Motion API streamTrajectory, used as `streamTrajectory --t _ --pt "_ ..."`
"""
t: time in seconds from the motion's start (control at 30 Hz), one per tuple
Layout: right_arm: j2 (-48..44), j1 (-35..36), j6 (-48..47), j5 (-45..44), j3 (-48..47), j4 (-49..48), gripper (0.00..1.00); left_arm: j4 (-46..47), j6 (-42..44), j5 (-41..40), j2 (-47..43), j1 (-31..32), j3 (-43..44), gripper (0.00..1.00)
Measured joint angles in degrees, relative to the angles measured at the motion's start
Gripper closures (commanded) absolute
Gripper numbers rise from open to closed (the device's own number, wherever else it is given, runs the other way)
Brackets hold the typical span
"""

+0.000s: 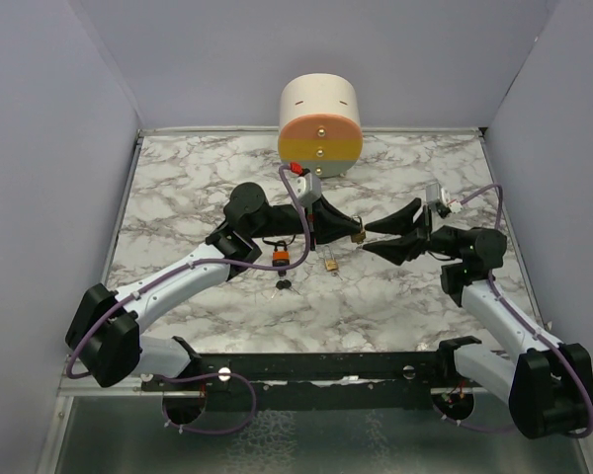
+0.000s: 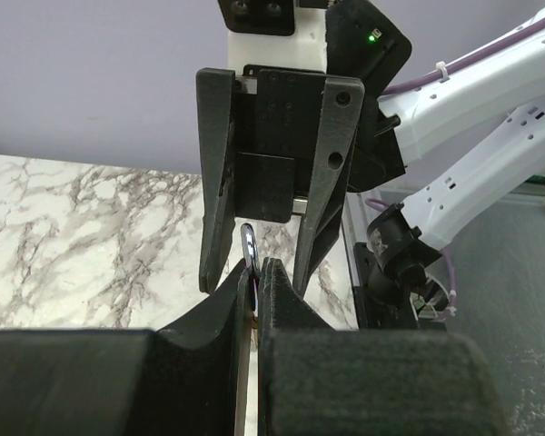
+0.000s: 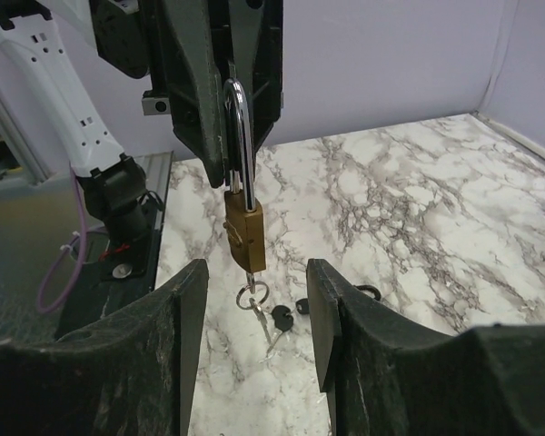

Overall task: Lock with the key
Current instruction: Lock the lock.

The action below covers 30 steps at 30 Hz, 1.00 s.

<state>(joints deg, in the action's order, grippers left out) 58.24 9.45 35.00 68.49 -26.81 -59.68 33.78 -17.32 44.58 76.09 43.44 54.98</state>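
I need to grab the key by its ring end (image 3: 252, 293) at the bottom of the padlock with my right gripper next, so I can pull the key's stem out of the padlock, which is already shut.
My left gripper (image 1: 357, 229) is shut on the steel shackle (image 3: 237, 136) of a brass padlock (image 3: 244, 233) and holds it hanging above the table. A key ring (image 3: 252, 293) with a key dangles from the padlock's underside. In the left wrist view only the shackle's top (image 2: 248, 241) shows between my left gripper's (image 2: 256, 268) shut jaws. My right gripper (image 1: 368, 240) is open and empty, facing the left one tip to tip. In the right wrist view the padlock's lower end hangs just beyond my right gripper (image 3: 254, 272), in line with the gap. I cannot tell whether the shackle is latched.
An orange padlock (image 1: 280, 259), loose black-headed keys (image 1: 284, 285) and a small brass piece (image 1: 330, 263) lie on the marble table (image 1: 178, 188) under the left arm. The keys also show in the right wrist view (image 3: 283, 315). A cream cylinder with a striped face (image 1: 319, 123) stands at the back wall.
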Motion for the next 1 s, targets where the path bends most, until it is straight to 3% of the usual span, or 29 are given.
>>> streamTrajectory --t 0.37,0.73,0.9,1.0 --pt "0.87 1.11 0.96 -0.02 0.79 -0.55 0.59 0.13 2.51 -0.09 0.0 0.52 0.0 1.0" --pt "1.88 2.25 0.92 -0.11 0.79 -0.57 0.78 0.81 2.86 -0.33 0.0 0.85 0.0 1.0" --pt "2.43 2.64 0.7 -0.24 0.79 -0.59 0.99 0.92 2.91 -0.46 0.0 0.9 0.0 1.0" --pt "2.62 2.89 0.55 -0.66 0.79 -0.48 0.99 0.92 2.93 -0.48 -0.02 0.92 0.0 1.0"
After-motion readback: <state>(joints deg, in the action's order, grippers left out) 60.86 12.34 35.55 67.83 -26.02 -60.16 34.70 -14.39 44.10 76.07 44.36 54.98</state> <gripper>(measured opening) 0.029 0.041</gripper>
